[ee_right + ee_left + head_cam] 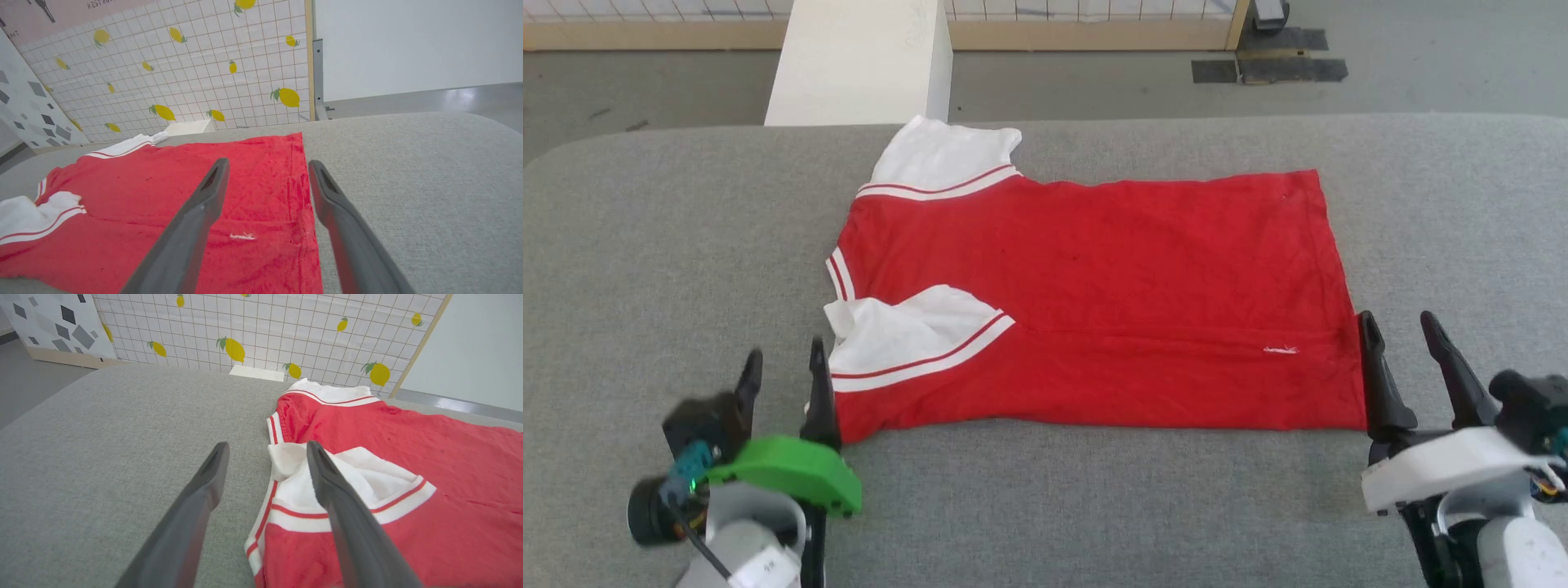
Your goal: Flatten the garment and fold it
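Note:
My left gripper picks up the red jersey by its striped corner [255,556] next, to flatten and fold the jersey.
The garment [1094,286] is a red jersey with white striped sleeves, lying on the grey table [645,245] with its near long edge folded over onto the body. My left gripper [784,371] stands open at the garment's near left corner, beside the folded white sleeve [359,477], with nothing between its fingers. My right gripper [1401,331] is open at the near right corner, just off the hem [304,196]. Both wrist views show the spread fingers above the cloth's edge, gripping nothing.
A white box-like block [866,61] stands past the table's far edge. Behind it runs a lemon-patterned tiled panel [265,330] on a grey floor [1421,73]. Bare grey tabletop lies left, right and in front of the garment.

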{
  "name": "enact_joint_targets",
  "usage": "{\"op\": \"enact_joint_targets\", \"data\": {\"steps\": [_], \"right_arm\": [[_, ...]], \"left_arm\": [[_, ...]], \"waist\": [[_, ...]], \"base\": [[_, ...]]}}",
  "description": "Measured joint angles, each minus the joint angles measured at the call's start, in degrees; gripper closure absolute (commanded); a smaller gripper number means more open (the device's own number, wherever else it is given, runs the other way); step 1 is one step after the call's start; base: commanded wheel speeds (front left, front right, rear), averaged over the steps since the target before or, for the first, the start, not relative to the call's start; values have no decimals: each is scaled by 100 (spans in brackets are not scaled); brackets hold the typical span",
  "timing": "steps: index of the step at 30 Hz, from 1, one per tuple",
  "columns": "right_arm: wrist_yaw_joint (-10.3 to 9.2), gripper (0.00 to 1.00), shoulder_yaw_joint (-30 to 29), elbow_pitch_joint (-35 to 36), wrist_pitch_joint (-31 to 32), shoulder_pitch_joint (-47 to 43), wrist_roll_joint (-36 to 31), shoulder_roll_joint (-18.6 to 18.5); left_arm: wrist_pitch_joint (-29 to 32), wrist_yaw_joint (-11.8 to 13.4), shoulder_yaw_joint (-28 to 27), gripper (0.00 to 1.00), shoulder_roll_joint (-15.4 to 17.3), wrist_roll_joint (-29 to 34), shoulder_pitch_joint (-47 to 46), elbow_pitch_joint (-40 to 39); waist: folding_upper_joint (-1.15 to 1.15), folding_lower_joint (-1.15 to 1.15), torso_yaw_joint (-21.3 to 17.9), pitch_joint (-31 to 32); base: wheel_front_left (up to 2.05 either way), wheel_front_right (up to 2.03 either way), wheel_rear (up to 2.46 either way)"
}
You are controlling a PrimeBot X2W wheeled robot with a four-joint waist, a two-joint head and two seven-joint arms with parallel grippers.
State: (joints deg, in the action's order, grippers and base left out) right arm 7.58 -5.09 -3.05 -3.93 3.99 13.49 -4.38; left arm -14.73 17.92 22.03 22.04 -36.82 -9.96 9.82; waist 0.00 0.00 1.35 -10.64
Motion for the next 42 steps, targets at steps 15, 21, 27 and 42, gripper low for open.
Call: {"op": "enact_joint_targets", "data": {"steps": [15,21,27,42], "right_arm": [[0,0,215,-98,-745,-168,-203,129],[0,0,292,-125,-742,-168,-222,131],[0,0,307,-137,-719,-168,-399,133],[0,0,-287,-1013,3846,727,-578,145]], "left_arm": [[1515,528,-20,0,-5,-441,359,431],[2162,814,-191,43,29,-754,343,339],[2377,754,-205,100,124,-849,335,113],[2026,430,52,100,9,-767,152,138]], "waist": [[0,0,-421,60],[0,0,-572,53],[0,0,-614,42],[0,0,-250,-133]], "base": [[0,0,0],[0,0,0],[0,0,0],[0,0,0]]}}
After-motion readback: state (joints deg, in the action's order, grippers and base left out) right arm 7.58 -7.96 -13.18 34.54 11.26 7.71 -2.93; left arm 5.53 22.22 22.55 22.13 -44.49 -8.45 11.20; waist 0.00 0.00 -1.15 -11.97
